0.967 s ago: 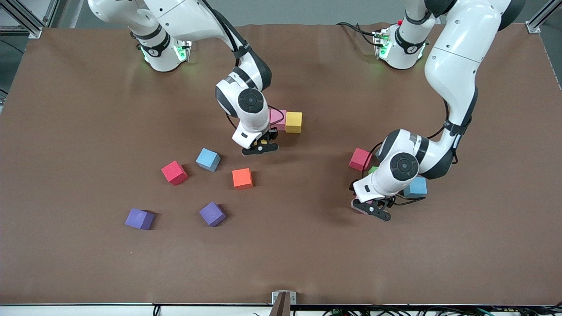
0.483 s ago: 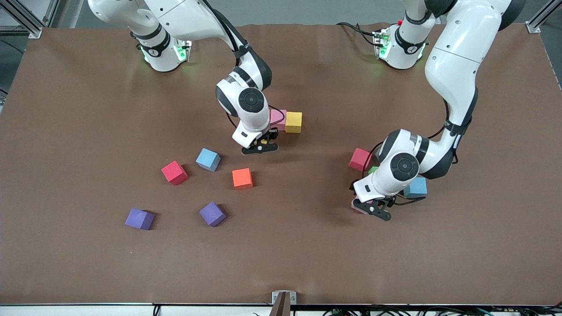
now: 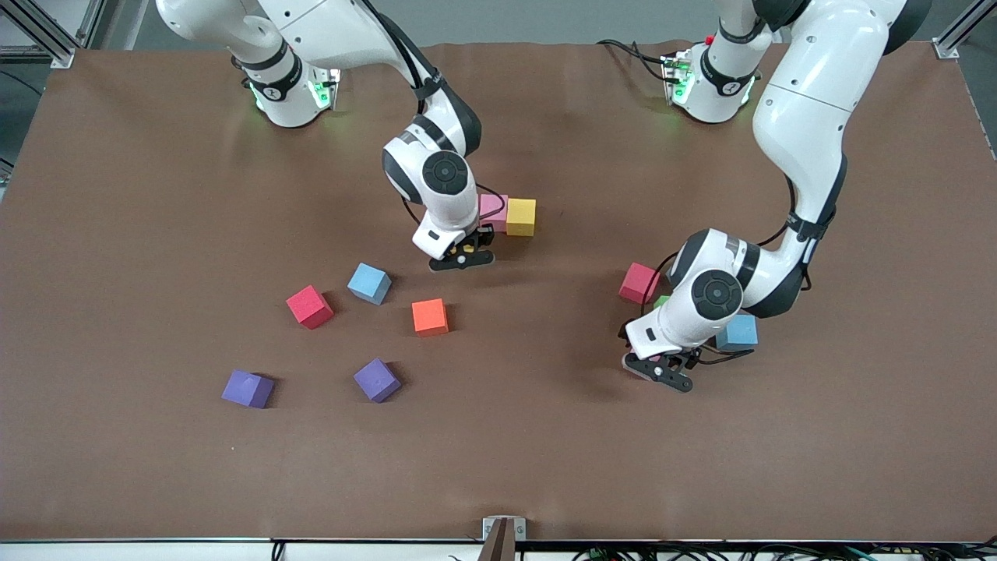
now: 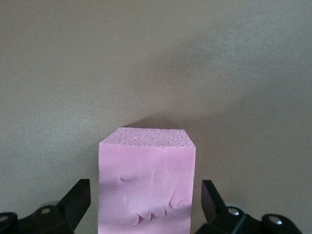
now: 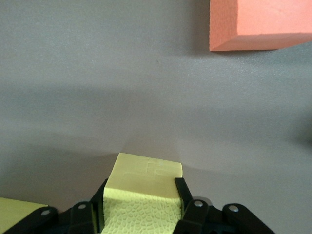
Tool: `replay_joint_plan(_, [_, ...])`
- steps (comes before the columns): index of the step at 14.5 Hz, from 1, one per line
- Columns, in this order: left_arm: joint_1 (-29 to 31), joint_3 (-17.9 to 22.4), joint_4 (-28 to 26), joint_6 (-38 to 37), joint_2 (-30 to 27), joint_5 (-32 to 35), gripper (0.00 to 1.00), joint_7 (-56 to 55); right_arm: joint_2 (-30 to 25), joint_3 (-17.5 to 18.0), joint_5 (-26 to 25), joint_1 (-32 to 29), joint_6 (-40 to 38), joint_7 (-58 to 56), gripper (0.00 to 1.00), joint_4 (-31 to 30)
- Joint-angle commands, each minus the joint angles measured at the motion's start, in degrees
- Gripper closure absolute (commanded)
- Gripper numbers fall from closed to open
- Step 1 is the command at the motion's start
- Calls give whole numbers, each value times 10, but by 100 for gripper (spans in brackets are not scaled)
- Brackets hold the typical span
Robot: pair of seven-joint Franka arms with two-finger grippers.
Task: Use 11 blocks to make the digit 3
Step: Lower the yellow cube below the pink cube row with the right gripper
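Note:
I should close my left gripper on the pink block now. Its fingers are low over the table around the block's sides, so they would hold the block.
My right gripper (image 3: 461, 261) is shut on a yellow block (image 5: 146, 170), low over the table beside a pink block (image 3: 492, 209) and a second yellow block (image 3: 520, 216), which touch each other. My left gripper (image 3: 658, 372) is open, its fingers (image 4: 78, 200) standing apart on either side of another pink block (image 4: 146, 165) on the table. A red block (image 3: 639, 282), a green block (image 3: 661, 301) and a light blue block (image 3: 738, 332) lie close by the left wrist. A light blue block (image 3: 368, 283), a red block (image 3: 309, 306) and an orange block (image 3: 430, 316) lie loose.
Two purple cubes (image 3: 247, 389) (image 3: 377, 379) lie nearer the front camera than the loose blocks. The orange block also shows in the right wrist view (image 5: 258, 24). The brown table mat (image 3: 156, 234) spreads under both arms.
My right gripper has crept a little toward the pink and yellow pair with its yellow block. My left gripper has stayed still over its pink block.

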Motion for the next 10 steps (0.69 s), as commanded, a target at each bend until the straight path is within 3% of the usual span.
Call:
replay_joint_plan(1, [0,1,1,10,2,3,0,12,-13,-4,2,14,13,12,96,-34])
replay_joint_plan(8, [-1,1,2,11,2,3,0,12,-11,-4,2,16,13,19,96,-33])
replay_joint_plan(10, [-1,1,3,11,2,3,5,12,-11,-4,2,16,12,20,96,-33])
